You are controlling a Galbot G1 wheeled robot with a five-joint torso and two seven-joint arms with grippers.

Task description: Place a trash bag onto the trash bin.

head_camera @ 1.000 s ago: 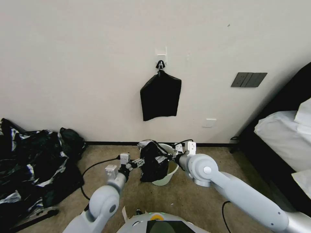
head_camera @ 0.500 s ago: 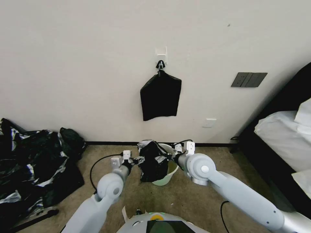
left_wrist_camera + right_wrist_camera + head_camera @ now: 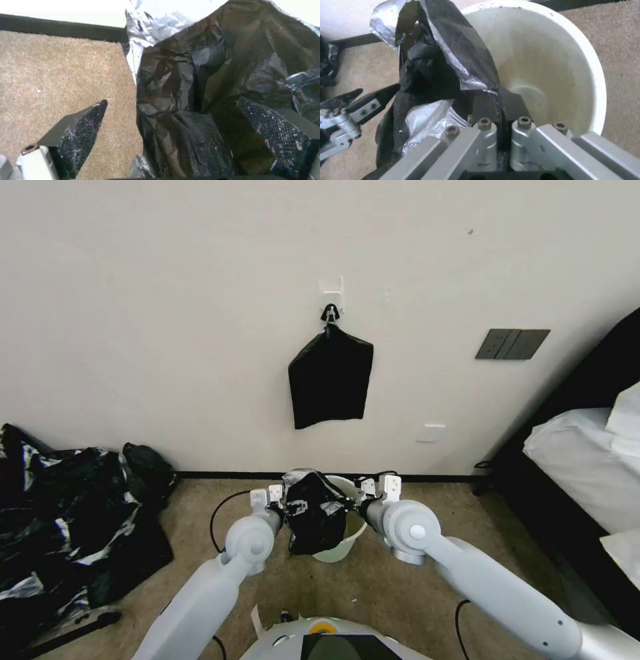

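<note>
I should next pinch the trash bag with my left gripper by its gathered side edge (image 3: 291,509). The folds stand together there, while the rest of the thin plastic hangs slack.
The trash bag (image 3: 313,517) hangs crumpled, black with silvery glints, over the left side of the cream-white trash bin (image 3: 353,530) on the carpet by the wall. My right gripper (image 3: 351,505) is over the bin's mouth, shut on the bag's edge (image 3: 463,57) above the bin's rim (image 3: 586,65). My left gripper (image 3: 288,507) is at the bag's left side. Its fingers (image 3: 83,132) stand wide open, and the bag's folds (image 3: 186,95) reach in between them. The left gripper (image 3: 356,98) also appears open beside the bag in the right wrist view.
A flat black bundle (image 3: 331,380) hangs from a wall hook above the bin. A large heap of black-and-silvery plastic (image 3: 67,527) lies on the floor at the left. A bed (image 3: 587,460) stands at the right. A black cable (image 3: 217,517) loops on the carpet by my left arm.
My left arm has reached forward and to the right, bringing its open gripper up to the bag's left side. The right gripper, bag and bin have hardly moved.
</note>
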